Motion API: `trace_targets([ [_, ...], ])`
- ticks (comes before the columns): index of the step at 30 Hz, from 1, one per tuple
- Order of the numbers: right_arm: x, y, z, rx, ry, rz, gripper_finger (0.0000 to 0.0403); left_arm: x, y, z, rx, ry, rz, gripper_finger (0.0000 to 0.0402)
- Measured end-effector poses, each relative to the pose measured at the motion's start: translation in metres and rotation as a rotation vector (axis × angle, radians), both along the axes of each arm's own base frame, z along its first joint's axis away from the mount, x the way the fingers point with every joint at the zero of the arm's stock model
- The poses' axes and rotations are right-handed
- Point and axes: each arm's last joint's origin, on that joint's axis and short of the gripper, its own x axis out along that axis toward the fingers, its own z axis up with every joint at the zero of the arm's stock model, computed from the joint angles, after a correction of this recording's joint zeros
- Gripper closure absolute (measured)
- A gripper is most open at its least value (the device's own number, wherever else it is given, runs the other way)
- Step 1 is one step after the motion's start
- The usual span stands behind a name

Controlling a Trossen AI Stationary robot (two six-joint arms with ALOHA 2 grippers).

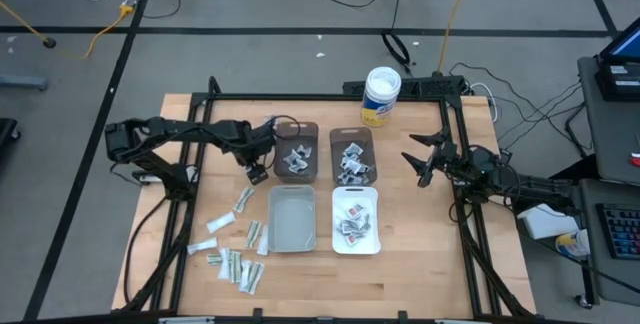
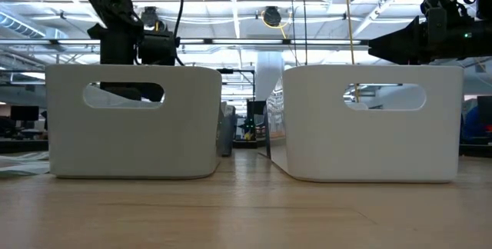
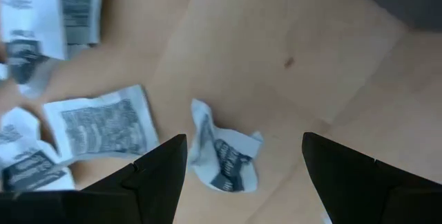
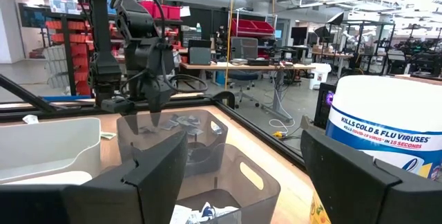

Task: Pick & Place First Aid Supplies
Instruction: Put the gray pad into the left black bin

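Note:
My left gripper will next grip the crumpled packet by its crimped edge. Then it can sort the first aid supplies into the bin.
Several small white printed packets, the first aid supplies, lie flat and loose on the wooden table left of the bins [image 1: 243, 199] [image 1: 238, 267]. My left gripper [image 1: 257, 169] points down above the table beside the left brown bin [image 1: 296, 152], open. Its fingers [image 3: 162, 165] stand on either side of a crumpled packet [image 3: 224, 156] without touching it. Flat packets [image 3: 103, 124] lie beside that one. Both brown bins and the white bin [image 1: 355, 221] hold packets. My right gripper [image 1: 418, 159] hovers open at the table's right side, holding nothing.
A grey bin [image 1: 292, 219] stands next to the white bin at the table's middle, with the second brown bin [image 1: 352, 154] behind them. A white round tub with a yellow label [image 1: 381, 96] stands at the far edge. A black frame [image 1: 455, 164] borders the table.

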Motion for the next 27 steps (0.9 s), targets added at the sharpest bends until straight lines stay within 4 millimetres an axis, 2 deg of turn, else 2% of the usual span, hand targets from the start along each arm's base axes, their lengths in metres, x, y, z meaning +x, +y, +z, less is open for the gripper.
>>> trace_targets([
  [5,0.0,0.0,0.0,0.0,0.0,0.0,0.0124,0.0002,-0.0003,0.0,-0.007,-0.003,-0.007,0.0127],
  [17,0.0,0.0,0.0,0.0,0.001,0.0,0.0124,0.0003,-0.0007,0.0001,-0.012,-0.004,0.036,0.0299],
  [22,0.0,0.0,0.0,0.0,0.001,0.0,0.0124,0.0003,-0.001,0.0001,-0.013,-0.004,0.043,0.0349],
  [27,0.0,0.0,-0.0001,0.0,0.001,0.0,0.0124,0.0005,-0.0038,0.0018,-0.023,0.013,0.046,0.0381],
])
